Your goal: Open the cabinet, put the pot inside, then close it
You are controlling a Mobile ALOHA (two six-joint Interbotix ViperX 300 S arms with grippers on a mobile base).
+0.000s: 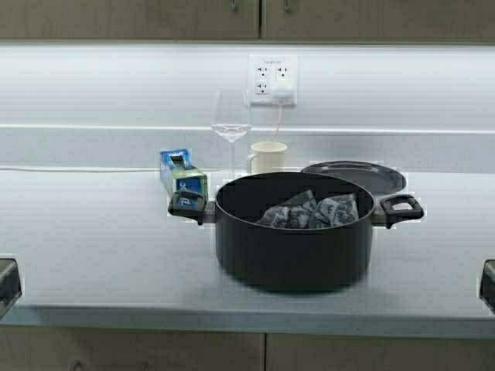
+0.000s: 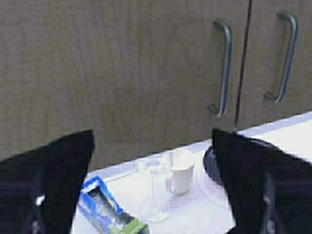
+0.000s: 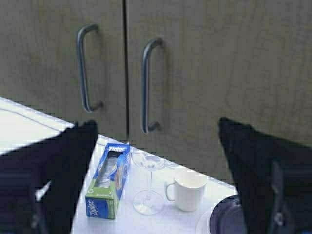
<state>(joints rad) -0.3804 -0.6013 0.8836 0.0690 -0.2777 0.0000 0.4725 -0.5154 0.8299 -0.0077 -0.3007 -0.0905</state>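
The cabinet door needs to be open for the pot [image 1: 294, 239], so my left gripper should grab the door by the metal bar handle [image 1: 233, 5] next to open the cabinet.
The matte-black pot [image 1: 294, 239] stands mid-counter with two loop handles and some crumpled grey packets inside. The cabinet [image 1: 131, 19] hangs above, both tan doors shut. Its two bar handles show in the left wrist view [image 2: 223, 68] and the right wrist view [image 3: 148, 85]. My left gripper [image 1: 6, 284] is raised above the left edge of the counter, my right gripper [image 1: 487, 284] at the right edge. Both are well apart from the pot. The left gripper [image 2: 152, 141] and the right gripper [image 3: 157, 131] are open and empty, facing the cabinet doors.
Behind the pot lie a flat dark plate [image 1: 354, 176], a white mug [image 1: 268, 157], a wine glass [image 1: 231, 124] and a blue Ziploc box [image 1: 182, 174]. A wall outlet [image 1: 272, 79] with a plugged cord is on the backsplash. Base cabinets [image 1: 131, 352] run under the counter.
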